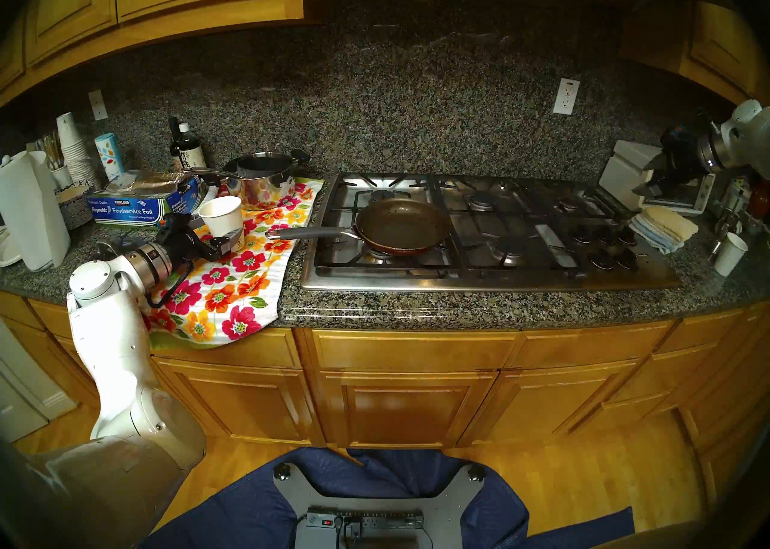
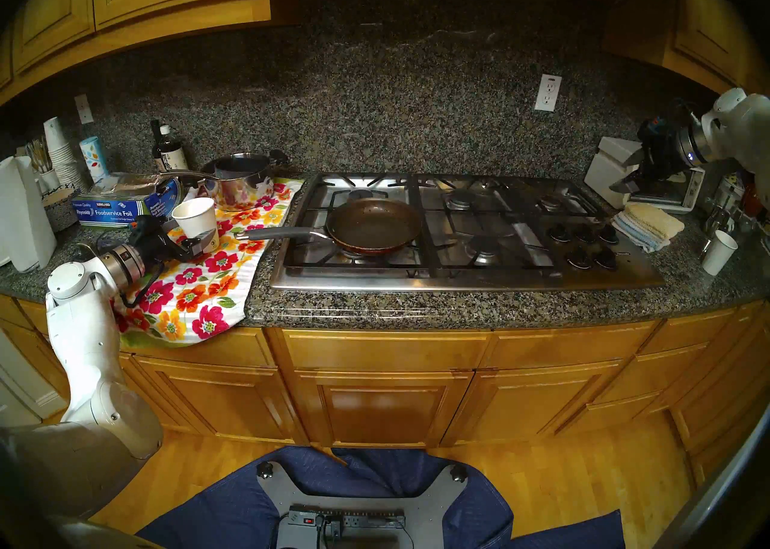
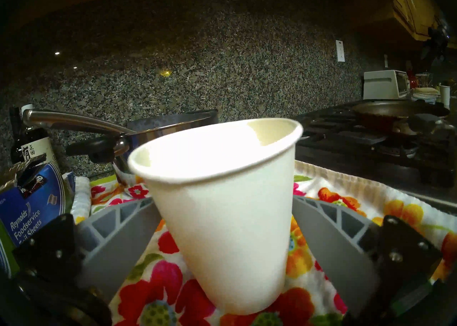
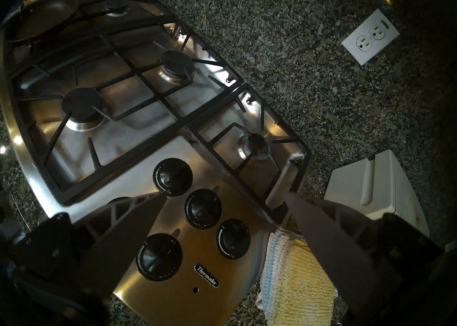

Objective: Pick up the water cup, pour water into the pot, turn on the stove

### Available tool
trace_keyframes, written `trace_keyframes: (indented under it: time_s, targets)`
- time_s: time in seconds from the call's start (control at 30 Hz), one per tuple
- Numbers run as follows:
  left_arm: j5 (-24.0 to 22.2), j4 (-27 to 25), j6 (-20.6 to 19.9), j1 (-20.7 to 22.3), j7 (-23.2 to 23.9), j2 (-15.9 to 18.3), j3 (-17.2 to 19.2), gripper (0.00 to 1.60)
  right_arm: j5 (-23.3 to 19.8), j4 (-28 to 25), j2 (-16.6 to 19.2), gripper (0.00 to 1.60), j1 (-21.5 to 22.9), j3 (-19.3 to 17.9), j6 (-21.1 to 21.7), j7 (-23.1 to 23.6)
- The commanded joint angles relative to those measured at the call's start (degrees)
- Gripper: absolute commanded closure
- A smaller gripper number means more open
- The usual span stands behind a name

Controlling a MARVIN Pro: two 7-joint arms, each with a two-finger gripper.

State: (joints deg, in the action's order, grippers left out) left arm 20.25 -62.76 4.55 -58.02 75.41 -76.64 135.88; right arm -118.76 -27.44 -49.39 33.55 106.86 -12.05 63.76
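Note:
My left gripper closes now, since its fingers reach past the paper cup's sides above the floral towel (image 1: 225, 298) and closing would catch the cup.
The white paper water cup (image 1: 223, 215) stands upright on the floral towel (image 1: 225, 298), left of the stove (image 1: 541, 275). My left gripper (image 1: 216, 232) is open around the cup's lower half. In the left wrist view its grey fingers (image 3: 118, 229) flank the cup (image 3: 222, 214) on both sides. The pot, a shallow dark pan (image 1: 402, 223) with a long grey handle pointing left, sits on the stove's front left burner. My right gripper (image 1: 648, 177) hangs open above the stove's right end. The black knobs (image 4: 202, 209) show between its fingers in the right wrist view.
A steel saucepan (image 1: 262, 181) and a foil box (image 1: 125, 206) stand right behind the cup, with bottles (image 1: 187, 148), stacked cups (image 1: 73, 148) and a paper towel roll (image 1: 29, 210) further left. Right of the stove are folded cloths (image 1: 664, 227), a toaster oven (image 1: 625, 173) and another white cup (image 1: 731, 248).

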Motion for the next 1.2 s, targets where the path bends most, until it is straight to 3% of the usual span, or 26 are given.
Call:
trace_keyframes:
  time_s: [0.0, 0.7, 1.17]
  targets:
    - [-0.98, -0.55, 0.00, 1.90, 0.42, -0.41, -0.46, 0.88, -0.08, 1.40, -0.11, 0.00, 1.79, 0.07, -0.06, -0.14]
    - [-0.56, -3.92, -0.98, 3.23, 1.71, 0.11, -0.92, 0.82, -0.09, 1.36, -0.12, 0.00, 1.77, 0.06, -0.07, -0.17]
    - [-0.75, -10.44, -4.15, 4.63, 4.08, -0.51, -2.87, 0.82, -0.10, 1.34, -0.12, 0.00, 1.75, 0.05, -0.07, -0.19]
